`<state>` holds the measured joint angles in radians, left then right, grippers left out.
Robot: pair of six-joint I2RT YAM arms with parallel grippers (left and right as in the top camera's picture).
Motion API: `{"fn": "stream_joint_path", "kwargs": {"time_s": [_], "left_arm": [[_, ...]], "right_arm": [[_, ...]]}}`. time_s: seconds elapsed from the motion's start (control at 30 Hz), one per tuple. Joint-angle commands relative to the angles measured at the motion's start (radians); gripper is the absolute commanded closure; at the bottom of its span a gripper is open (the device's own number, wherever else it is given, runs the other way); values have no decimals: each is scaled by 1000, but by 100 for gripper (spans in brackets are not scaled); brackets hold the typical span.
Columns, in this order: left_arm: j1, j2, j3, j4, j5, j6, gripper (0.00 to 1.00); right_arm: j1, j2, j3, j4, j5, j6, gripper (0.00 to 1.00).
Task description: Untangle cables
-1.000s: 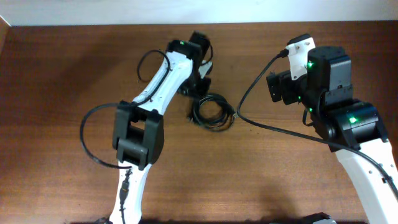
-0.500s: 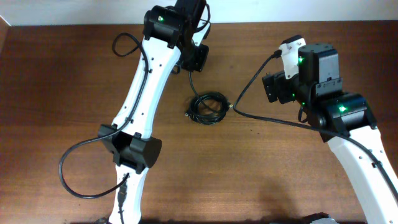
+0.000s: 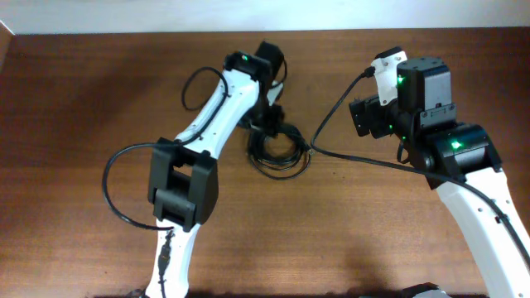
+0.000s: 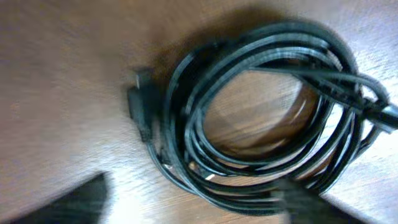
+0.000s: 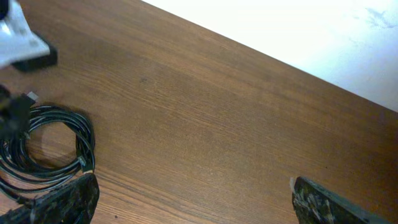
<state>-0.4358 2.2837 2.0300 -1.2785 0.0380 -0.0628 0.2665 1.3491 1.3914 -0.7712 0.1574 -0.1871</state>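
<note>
I will grab the coil of black cables with my left gripper, across the bundled strands at the coil's edge. This leaves the plug end free to untangle.
A coil of black cables lies on the brown table, a little behind its middle. My left gripper hangs over the coil's far edge. In the left wrist view the coil fills the picture, with a plug end sticking out at its left. That gripper is open, its two fingers wide apart, the right one over the coil's rim. My right gripper is open to the right of the coil, apart from it. In the right wrist view the coil lies at the far left.
The arms' own black leads loop over the table at the left and between the coil and the right arm. The table's far edge meets a white wall. The left arm's white link shows in the right wrist view.
Shut a second ago, the left gripper rose with a strand trailing down to the coil. It has come back down onto the coil and opened. The right arm barely moved.
</note>
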Motion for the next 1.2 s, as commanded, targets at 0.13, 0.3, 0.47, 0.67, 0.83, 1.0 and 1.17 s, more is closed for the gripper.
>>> {"fn": "stream_joint_path", "kwargs": {"time_s": [0.13,0.3,0.47,0.67,0.83,1.0,1.17], "left_arm": [[-51,-2,-34,63,22,-21,1],[-62,1,-77,117,17,-10,1],[-62,1,-143,152,-66,239,0],[-64,1,-143,172,-113,538,0],[-64,1,-143,193,-16,803,0],[-63,1,-143,308,18,818,0],[-56,11,-145,343,27,817,0]], "right_arm": [[8,-7,19,2,12,0,2],[8,-7,19,-1,13,0,2],[8,-7,19,0,12,0,2],[8,-7,19,0,13,0,2],[8,-7,19,-1,12,0,2],[8,-7,19,-12,12,0,2],[8,-7,19,-24,12,0,2]]}}
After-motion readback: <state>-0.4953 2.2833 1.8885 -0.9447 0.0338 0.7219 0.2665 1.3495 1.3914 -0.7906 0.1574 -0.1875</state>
